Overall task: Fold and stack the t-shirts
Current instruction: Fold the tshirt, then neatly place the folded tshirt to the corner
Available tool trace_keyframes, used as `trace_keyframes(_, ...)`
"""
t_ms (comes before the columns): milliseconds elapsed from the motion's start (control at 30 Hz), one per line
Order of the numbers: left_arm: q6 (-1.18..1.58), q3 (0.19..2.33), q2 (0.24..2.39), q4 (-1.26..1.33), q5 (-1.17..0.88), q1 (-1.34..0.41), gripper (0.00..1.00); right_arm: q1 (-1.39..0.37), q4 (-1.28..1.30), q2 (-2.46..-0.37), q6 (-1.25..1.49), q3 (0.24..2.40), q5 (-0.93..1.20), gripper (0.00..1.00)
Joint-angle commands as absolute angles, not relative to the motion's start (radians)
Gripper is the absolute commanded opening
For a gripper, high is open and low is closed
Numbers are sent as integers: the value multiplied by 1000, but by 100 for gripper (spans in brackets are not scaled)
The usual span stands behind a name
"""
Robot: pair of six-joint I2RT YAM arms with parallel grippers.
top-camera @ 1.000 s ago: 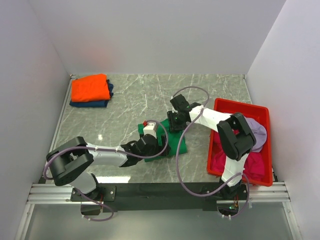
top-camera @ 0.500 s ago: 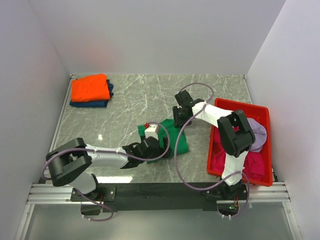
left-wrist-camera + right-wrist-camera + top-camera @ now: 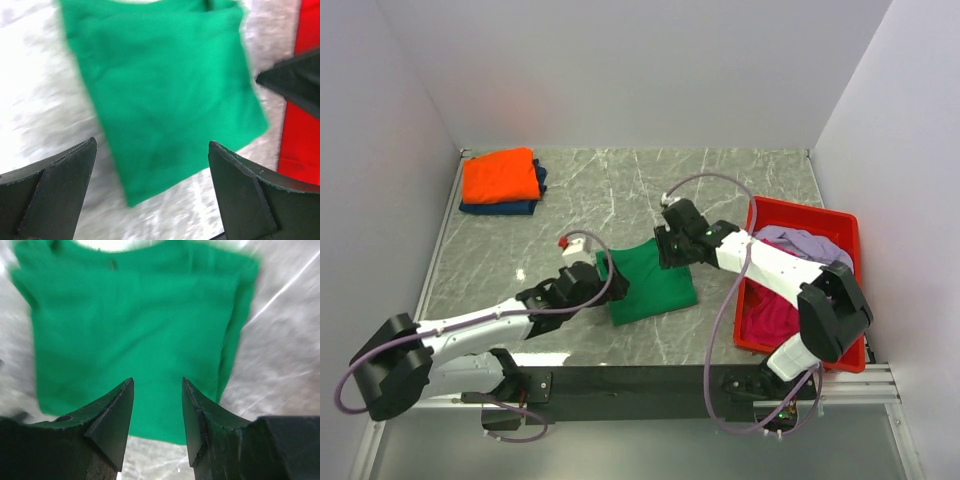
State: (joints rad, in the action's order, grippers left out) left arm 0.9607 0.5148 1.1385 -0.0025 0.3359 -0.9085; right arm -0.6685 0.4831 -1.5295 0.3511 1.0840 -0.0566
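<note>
The left gripper pinches the side edge of the folded green t-shirt next, to drag the t-shirt toward the stack still folded.
The bright green t-shirt (image 3: 652,283) lies folded flat in the middle of the table, and also fills the left wrist view (image 3: 160,95) and the right wrist view (image 3: 135,325). My left gripper (image 3: 607,276) hovers wide open at its left edge, nothing between the fingers (image 3: 151,150). My right gripper (image 3: 667,256) stands open above the shirt's far right corner, holding nothing (image 3: 157,385). At the far left an orange t-shirt (image 3: 500,175) lies folded on a navy blue one (image 3: 510,207). A pale lilac t-shirt (image 3: 802,244) and a magenta one (image 3: 776,316) lie crumpled in the bin.
The red plastic bin (image 3: 854,290) stands at the right edge of the table and shows in the left wrist view (image 3: 300,115). White walls close the table on three sides. Bare marble lies between the stack and the green t-shirt.
My left arm has drawn back to the left, off the green t-shirt. The right arm has lifted its gripper higher over the shirt. The shirt now lies spread flatter.
</note>
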Motion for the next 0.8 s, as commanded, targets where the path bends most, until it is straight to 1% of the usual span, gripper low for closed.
trace_keyframes(0, 1014, 433, 1063, 38, 244, -871, 99, -676, 447, -1567, 376, 1022, -23, 50)
trace_keyframes(67, 1034, 385, 1042, 55, 212, -848, 99, -676, 439, -1613, 379, 1011, -25, 50)
trace_keyframes(200, 1069, 307, 1023, 177, 129, -810, 99, -677, 437, -1698, 390, 1005, -35, 50)
trace_keyframes(467, 1115, 224, 1106, 388, 51, -767, 99, -680, 402, -1733, 408, 966, -14, 50)
trace_keyframes(567, 1126, 227, 1172, 437, 41, -769, 99, -681, 397, -1720, 414, 956, -11, 50)
trace_keyframes(767, 1150, 227, 1382, 600, -9, -770, 99, -698, 396, -1713, 423, 945, -6, 50)
